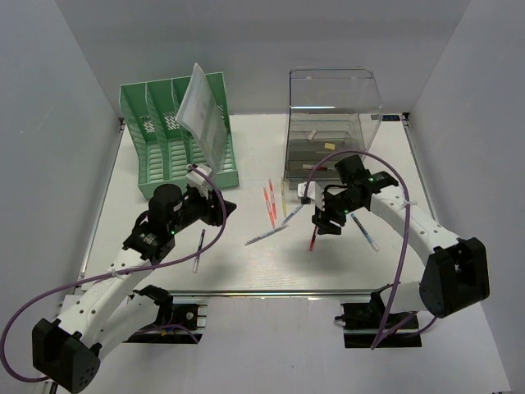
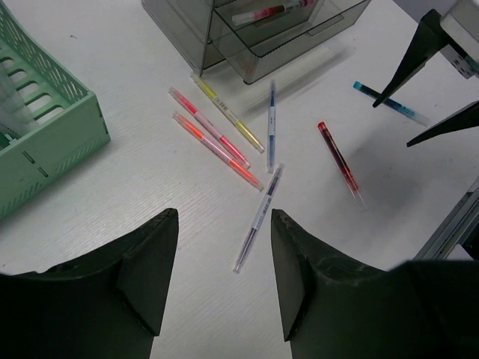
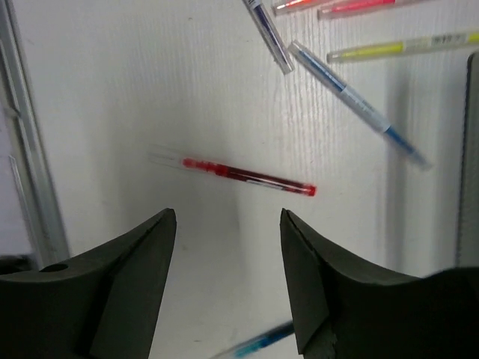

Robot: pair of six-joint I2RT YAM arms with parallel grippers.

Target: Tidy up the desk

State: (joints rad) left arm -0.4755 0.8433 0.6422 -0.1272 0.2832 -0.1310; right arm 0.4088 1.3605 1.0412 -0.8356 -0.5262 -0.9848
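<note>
The red pen needs to go into the drawer box lying flat, like the pen already in there, so my right gripper next needs to grab the middle of the pen's body.
The white desk carries several loose pens in its middle. My left gripper hangs open over it, and in the left wrist view a dark purple pen lies just beyond the open left gripper. My right gripper is open above a red pen. In the right wrist view the red pen lies flat just ahead of the empty right gripper. A teal pen lies under its right finger. Yellow, pink and orange highlighters and a blue pen lie close together.
A green slotted file rack with a tilted paper sheet stands at the back left. At the back right stands a clear plastic drawer box with items inside. Another dark pen lies by the left arm. A metal rail runs along the near edge.
</note>
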